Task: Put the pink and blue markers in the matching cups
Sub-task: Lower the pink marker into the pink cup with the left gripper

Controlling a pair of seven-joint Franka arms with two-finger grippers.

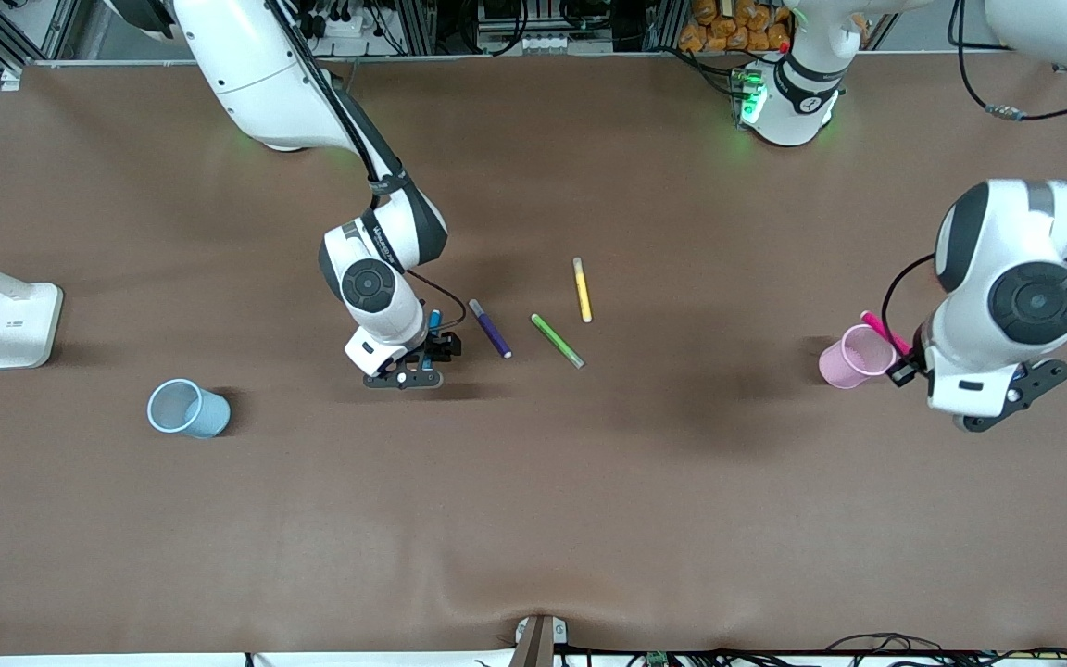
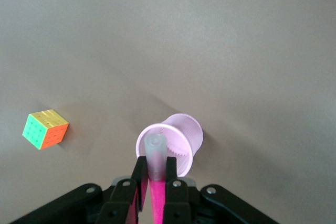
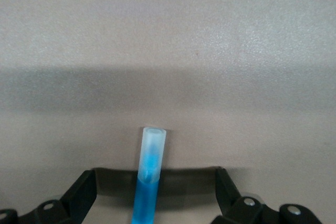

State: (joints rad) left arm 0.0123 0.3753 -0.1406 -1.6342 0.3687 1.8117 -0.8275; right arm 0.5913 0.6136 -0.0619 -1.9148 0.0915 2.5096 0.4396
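My right gripper grabs the blue marker by its end with the cap next, to place the marker in the blue cup.
The pink marker is held in my left gripper, which is shut on it. In the left wrist view the marker points its pale tip at the mouth of the pink cup, between the fingers. The pink cup stands toward the left arm's end of the table. The blue marker lies on the table under my right gripper. In the right wrist view the marker lies midway between the wide-open jaws of that gripper. The blue cup stands toward the right arm's end.
A dark purple pen, a green pen and a yellow pen lie mid-table beside the right gripper. A white lamp base stands at the right arm's end. A colour cube lies on the table near the pink cup.
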